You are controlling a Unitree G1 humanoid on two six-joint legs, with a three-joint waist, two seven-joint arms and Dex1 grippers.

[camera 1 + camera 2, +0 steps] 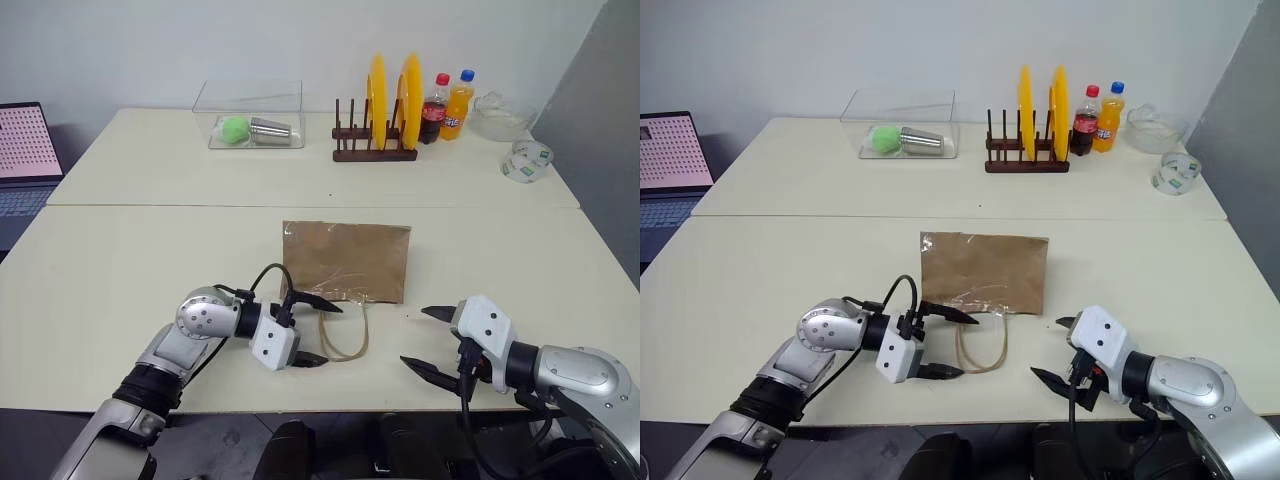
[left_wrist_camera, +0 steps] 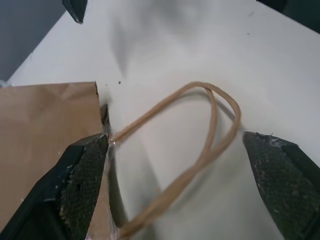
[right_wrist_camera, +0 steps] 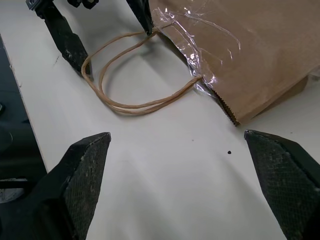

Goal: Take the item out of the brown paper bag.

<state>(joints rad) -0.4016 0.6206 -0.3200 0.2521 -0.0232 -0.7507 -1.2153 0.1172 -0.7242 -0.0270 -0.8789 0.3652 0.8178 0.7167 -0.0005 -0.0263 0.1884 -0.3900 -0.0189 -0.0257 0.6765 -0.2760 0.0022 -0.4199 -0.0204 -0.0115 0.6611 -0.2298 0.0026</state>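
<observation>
The item needs to come out through the paper bag's opening (image 1: 376, 301), so my left gripper will grab a tan string handle (image 1: 347, 357) next.
The brown paper bag (image 1: 346, 260) lies flat on the middle of the table, its mouth toward me and its two tan string handles (image 1: 346, 336) looped on the tabletop. The item is hidden. My left gripper (image 1: 325, 333) is open and points right. One fingertip is at the bag's mouth corner, the other on the near side of the handles (image 2: 200, 135). My right gripper (image 1: 420, 338) is open, to the right of the handles and apart from the bag (image 3: 260, 55). A strip of clear tape (image 3: 200, 35) shines along the mouth.
At the table's far side stand a clear box (image 1: 250, 128) with a green ball and a steel cylinder, a dish rack (image 1: 375, 150) with two yellow plates, two bottles (image 1: 446, 106), a glass bowl (image 1: 502, 118) and a tape roll (image 1: 527, 160). A laptop (image 1: 25, 150) sits far left.
</observation>
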